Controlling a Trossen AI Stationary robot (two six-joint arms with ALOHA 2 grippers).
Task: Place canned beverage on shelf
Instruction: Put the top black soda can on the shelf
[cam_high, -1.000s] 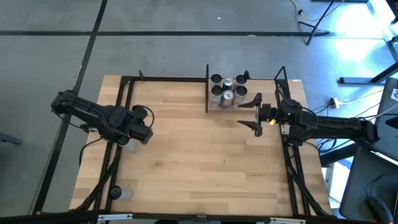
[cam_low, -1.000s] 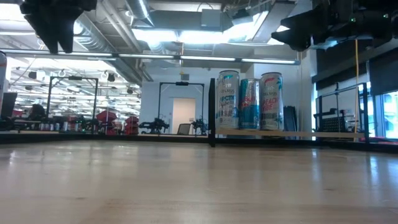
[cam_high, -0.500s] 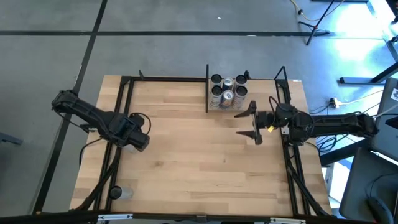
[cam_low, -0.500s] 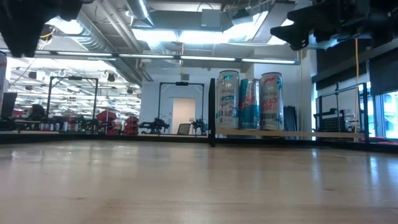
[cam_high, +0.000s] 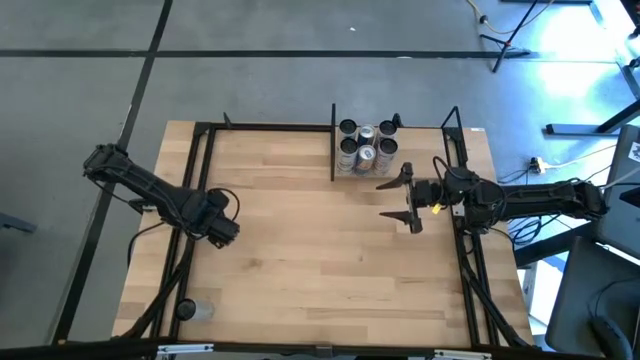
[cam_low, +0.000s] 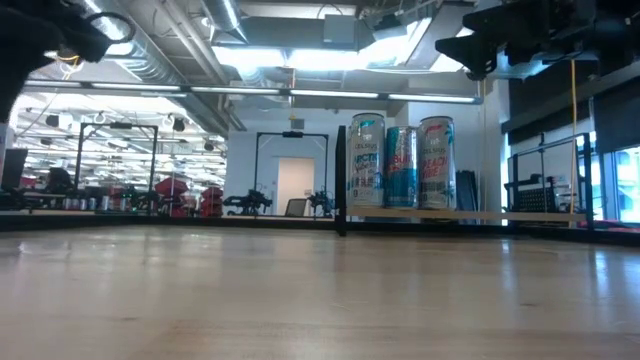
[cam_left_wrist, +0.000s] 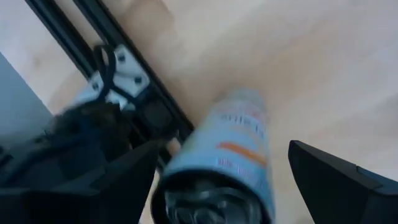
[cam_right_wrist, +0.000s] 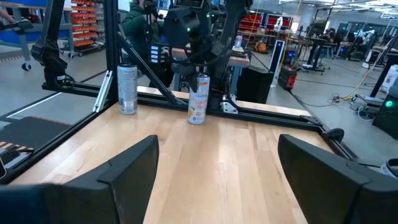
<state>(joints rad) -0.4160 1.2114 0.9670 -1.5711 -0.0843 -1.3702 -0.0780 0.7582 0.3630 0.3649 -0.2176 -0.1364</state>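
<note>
I need to bring the pale can toward the shelf, so I will grab it with my left gripper by its upper end below the can's rim (cam_left_wrist: 217, 163).
A pale can with orange print (cam_left_wrist: 239, 140) stands upright on the table by the black frame at the left edge; it also shows in the right wrist view (cam_right_wrist: 198, 99). My left gripper (cam_high: 222, 225) hangs over it, open, with one finger on each side of the can's top (cam_left_wrist: 205, 208) and not touching it. The shelf (cam_high: 400, 170) is the far-right bay between black uprights. Several cans (cam_high: 365, 148) stand on its board (cam_low: 480, 214). My right gripper (cam_high: 402, 200) is open and empty, just in front of the shelf.
Another can (cam_high: 195, 310) stands upright near the table's front left corner, also in the right wrist view (cam_right_wrist: 127, 90). Black frame rails (cam_high: 195, 180) run along the table's left, right and far sides. The middle of the tabletop (cam_high: 320, 240) is bare wood.
My left gripper has moved toward the table's near left, over the can by the left frame, and has come down a little. My right gripper has shifted slightly toward the table's near side and turned a little; it stays open.
</note>
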